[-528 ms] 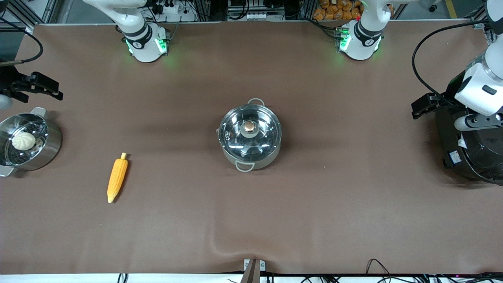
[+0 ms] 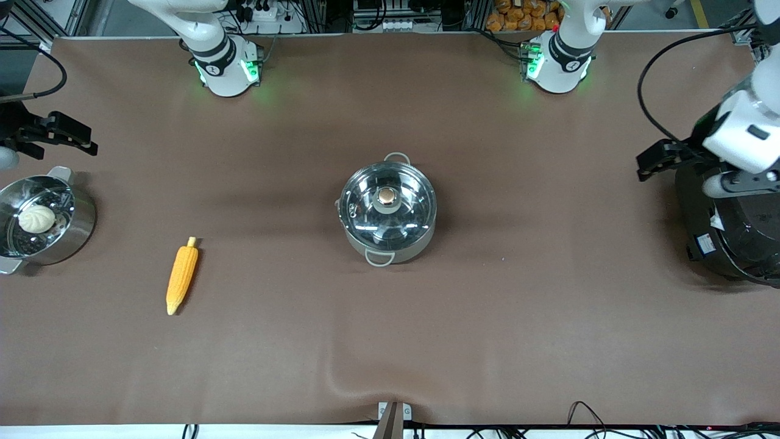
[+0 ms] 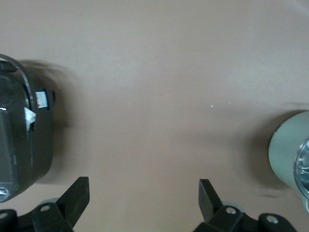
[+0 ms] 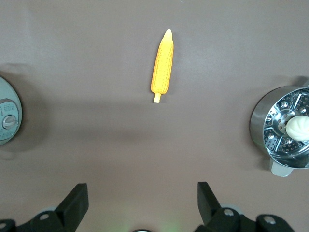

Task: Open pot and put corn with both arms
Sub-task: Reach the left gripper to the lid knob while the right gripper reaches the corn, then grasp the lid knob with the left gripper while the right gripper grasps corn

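I should grab the glass lid by its tan knob (image 2: 386,196) with my left gripper next, to open the pot for the corn (image 2: 182,277).
The steel pot (image 2: 387,235) stands mid-table with its glass lid and tan knob (image 2: 386,196) on. The corn (image 2: 182,277) lies on the brown cloth toward the right arm's end, nearer the front camera than the pot; it also shows in the right wrist view (image 4: 162,65). My right gripper (image 2: 76,135) is open and empty, over the table's edge beside the steamer pot; its fingers (image 4: 77,198) stand wide apart. My left gripper (image 2: 652,163) is open and empty, over the cloth beside the black cooker. The pot's side shows in the left wrist view (image 3: 287,159).
A steel steamer pot (image 2: 79,228) with a white bun (image 2: 36,218) stands at the right arm's end. A big black cooker (image 2: 731,238) stands at the left arm's end, under the left arm's wrist. A fold rises in the cloth (image 2: 341,378) near the front edge.
The left arm's wrist and gripper have shifted a little toward the robots' side of the table. The pot, lid and corn have not moved.
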